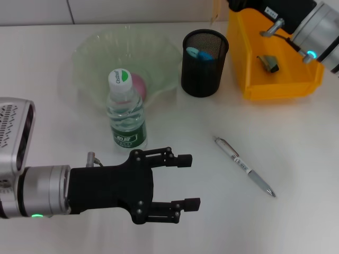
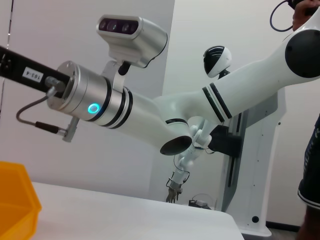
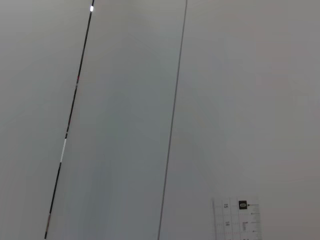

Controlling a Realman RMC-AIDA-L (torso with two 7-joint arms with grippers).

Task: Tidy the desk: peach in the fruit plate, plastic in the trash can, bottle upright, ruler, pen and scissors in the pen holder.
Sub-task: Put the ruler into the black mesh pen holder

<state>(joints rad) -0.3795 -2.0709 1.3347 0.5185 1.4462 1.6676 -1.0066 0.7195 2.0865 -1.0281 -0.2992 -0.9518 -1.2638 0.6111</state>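
Note:
The ruler's lower end hangs above the pen holder's rim, so my right gripper brings the ruler down, before releasing it.
The bottle (image 1: 126,112) stands upright in front of the clear fruit plate (image 1: 92,50), and the pink peach (image 1: 140,83) lies in that plate. My left gripper (image 1: 189,181) hovers open and empty near the front edge, below the bottle. The pen (image 1: 244,166) lies on the table to its right. Blue handles, apparently the scissors (image 1: 200,53), show inside the black mesh pen holder (image 1: 205,71). A scrap of plastic (image 1: 269,63) lies in the yellow trash can (image 1: 280,87). My right gripper (image 1: 238,4) is at the top edge, holding the clear ruler (image 3: 239,220), which hangs above the holder.
The right arm (image 2: 165,120) reaches over the yellow bin (image 2: 15,205) at the back right. The bottle stands close to the plate's front rim. A person's arm (image 2: 310,170) shows beside the robot's stand.

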